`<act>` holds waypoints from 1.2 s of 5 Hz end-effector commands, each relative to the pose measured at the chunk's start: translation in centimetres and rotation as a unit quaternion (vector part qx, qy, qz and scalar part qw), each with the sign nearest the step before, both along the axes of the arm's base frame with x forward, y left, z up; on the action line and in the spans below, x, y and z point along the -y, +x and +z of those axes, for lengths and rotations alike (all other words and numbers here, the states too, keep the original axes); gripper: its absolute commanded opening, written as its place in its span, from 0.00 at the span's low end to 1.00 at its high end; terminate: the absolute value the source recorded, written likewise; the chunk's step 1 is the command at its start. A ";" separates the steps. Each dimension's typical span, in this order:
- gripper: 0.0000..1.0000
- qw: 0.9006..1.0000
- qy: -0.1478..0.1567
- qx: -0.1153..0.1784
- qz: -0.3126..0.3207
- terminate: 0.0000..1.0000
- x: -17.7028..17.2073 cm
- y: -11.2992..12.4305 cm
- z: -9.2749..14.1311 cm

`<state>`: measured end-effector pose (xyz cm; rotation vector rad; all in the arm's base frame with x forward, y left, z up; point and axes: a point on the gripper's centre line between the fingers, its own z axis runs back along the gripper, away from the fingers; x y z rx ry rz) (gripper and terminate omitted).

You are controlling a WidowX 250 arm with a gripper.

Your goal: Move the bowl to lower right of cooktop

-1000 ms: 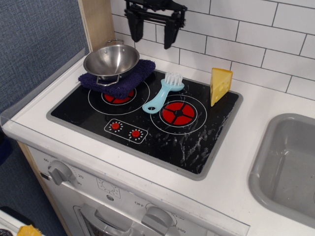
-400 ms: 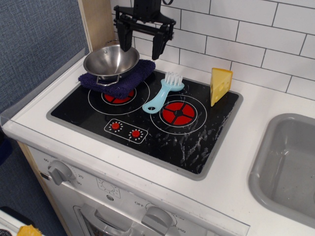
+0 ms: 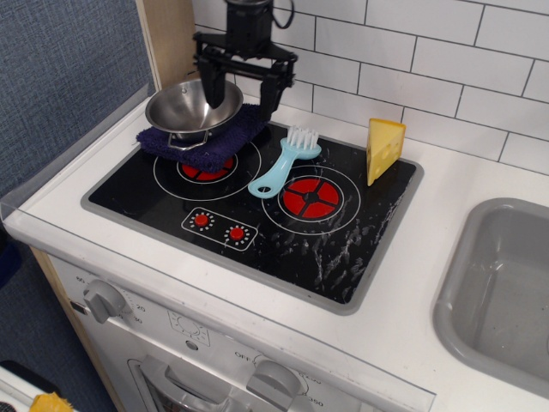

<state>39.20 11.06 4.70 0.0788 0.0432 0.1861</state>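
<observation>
I need to move the bowl to the cooktop's lower corner by the sink point(image 3: 337, 286), so next I should grab the bowl by its steel rim point(image 3: 232, 93) with my gripper.
The shiny steel bowl point(image 3: 193, 107) with wire loop handles sits on a dark blue cloth point(image 3: 206, 140) over the upper left burner of the black cooktop point(image 3: 257, 215). My black gripper point(image 3: 238, 101) hangs open over the bowl's right rim. One finger point(image 3: 212, 93) is inside the bowl and the other point(image 3: 266, 96) is outside it, over the cloth. The fingers do not close on the rim. The cooktop's lower right corner point(image 3: 343, 275) is bare black panel.
A light blue brush point(image 3: 283, 163) lies between the burners. A yellow cheese wedge point(image 3: 383, 148) stands at the cooktop's upper right edge. A grey sink basin point(image 3: 506, 292) is at the right. A tiled wall stands behind, a wooden post at the left.
My gripper has come down and moved left from high against the wall until it straddles the bowl's right rim. The bowl and other things have not moved.
</observation>
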 end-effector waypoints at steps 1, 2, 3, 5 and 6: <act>0.00 1.000 -0.006 0.022 0.007 0.00 -0.4 -0.1 1.2; 0.00 1.000 -0.007 0.022 0.007 0.00 -0.2 -0.1 1.1; 0.00 1.000 -0.007 0.022 0.006 0.00 -0.1 -0.1 0.9; 0.00 0.997 0.003 0.071 0.020 0.00 0.1 -0.9 3.9; 0.00 0.993 -0.002 0.117 0.009 0.00 2.1 -2.3 7.1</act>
